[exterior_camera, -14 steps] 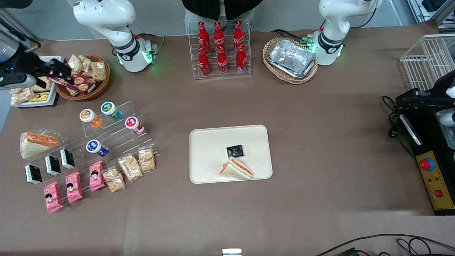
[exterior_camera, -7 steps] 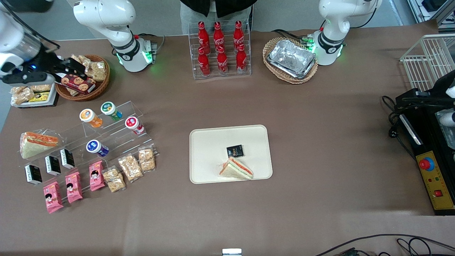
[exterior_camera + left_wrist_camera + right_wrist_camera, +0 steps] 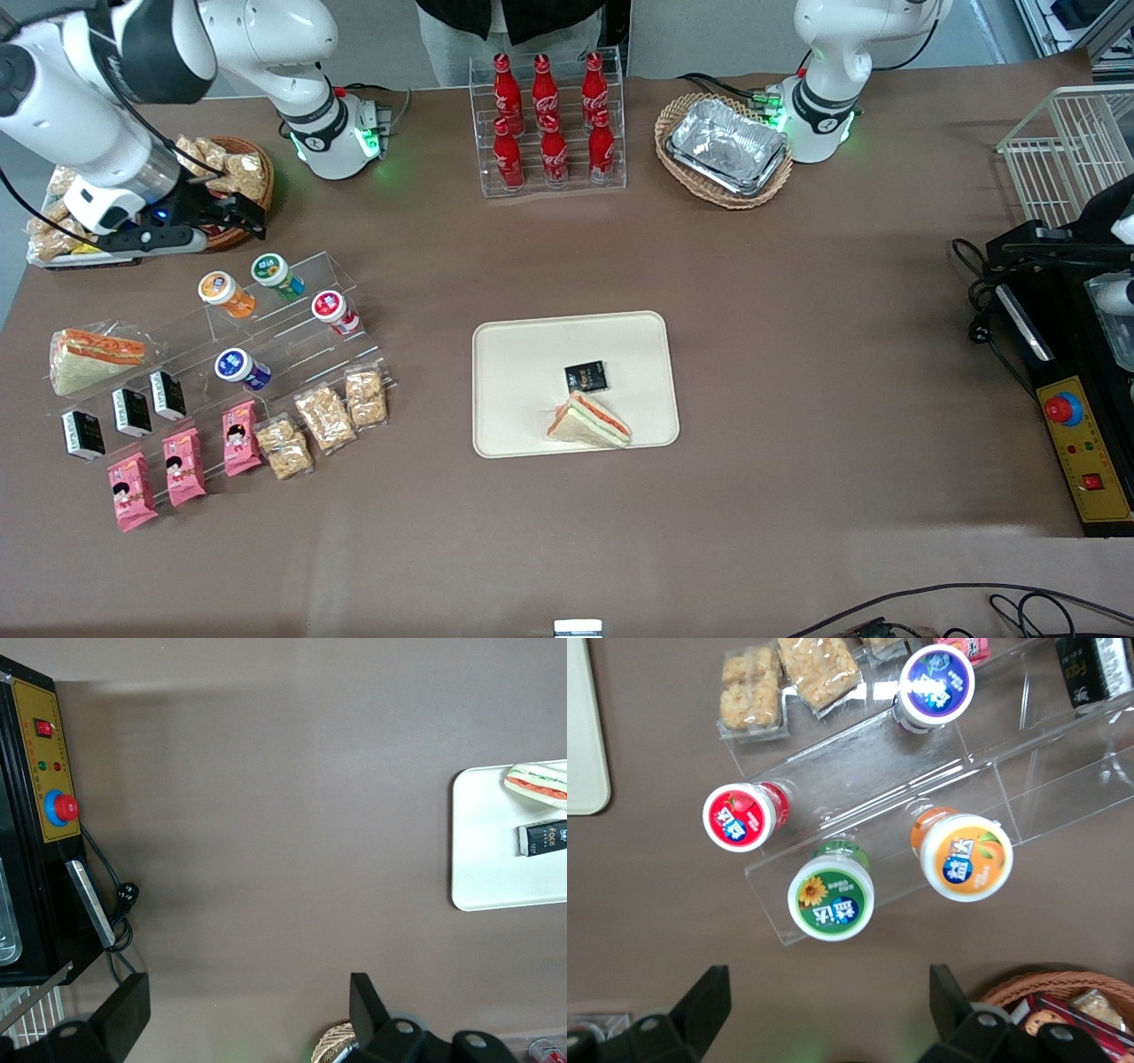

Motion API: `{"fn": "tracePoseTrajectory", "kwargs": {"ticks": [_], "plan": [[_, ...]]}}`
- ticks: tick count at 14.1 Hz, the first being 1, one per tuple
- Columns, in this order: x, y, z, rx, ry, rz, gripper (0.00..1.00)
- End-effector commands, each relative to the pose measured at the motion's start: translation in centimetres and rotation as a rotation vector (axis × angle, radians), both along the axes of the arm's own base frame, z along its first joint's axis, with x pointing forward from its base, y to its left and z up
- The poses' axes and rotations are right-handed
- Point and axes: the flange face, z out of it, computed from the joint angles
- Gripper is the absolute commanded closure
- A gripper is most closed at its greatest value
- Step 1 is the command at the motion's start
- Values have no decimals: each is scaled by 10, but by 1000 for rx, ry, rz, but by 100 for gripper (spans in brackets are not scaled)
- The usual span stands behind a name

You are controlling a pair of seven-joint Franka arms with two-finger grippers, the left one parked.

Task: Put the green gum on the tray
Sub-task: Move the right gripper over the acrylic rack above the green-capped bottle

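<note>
I will next grab the bottle with my right gripper by its white-lidded end to put the green gum on the cream tray.
The green gum, a green bottle with a white lid, lies on the top step of a clear acrylic stand, beside an orange-bodied bottle. It also shows in the right wrist view. My right gripper hangs open and empty over the table, between the stand and a wicker snack basket, farther from the front camera than the gum. In the wrist view the gripper is apart from the gum. The cream tray lies mid-table, holding a sandwich and a black packet.
A red-lidded bottle and a blue-lidded bottle lie on lower steps. Snack packs, pink packets and a wrapped sandwich lie around the stand. A cola rack and a basket of foil trays stand farther back.
My right arm has swung in from the table's end toward the stand; the gripper now hangs between the snack basket and the gum bottles. Apart from the person behind the table, who moved to the left, nothing else moved.
</note>
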Motion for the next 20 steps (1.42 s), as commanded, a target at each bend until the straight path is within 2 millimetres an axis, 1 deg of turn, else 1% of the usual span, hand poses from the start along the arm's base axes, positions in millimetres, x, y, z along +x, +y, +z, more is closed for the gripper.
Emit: {"fn": "tracePoseTrajectory", "kwargs": {"ticks": [1, 3, 7, 12, 13, 14, 15, 18, 20], "plan": [[2, 24, -21, -2, -1, -50, 1], [2, 26, -32, -3, 1, -58, 1], [1, 21, -55, -1, -29, -61, 1], [6, 16, -72, 1, -42, -60, 2], [7, 14, -75, 1, -42, -64, 3], [8, 7, -78, 1, -43, -78, 6], [9, 6, -82, 0, -40, -78, 12], [13, 5, -89, -1, -47, -76, 17], [15, 5, -93, -1, -48, -77, 18]]}}
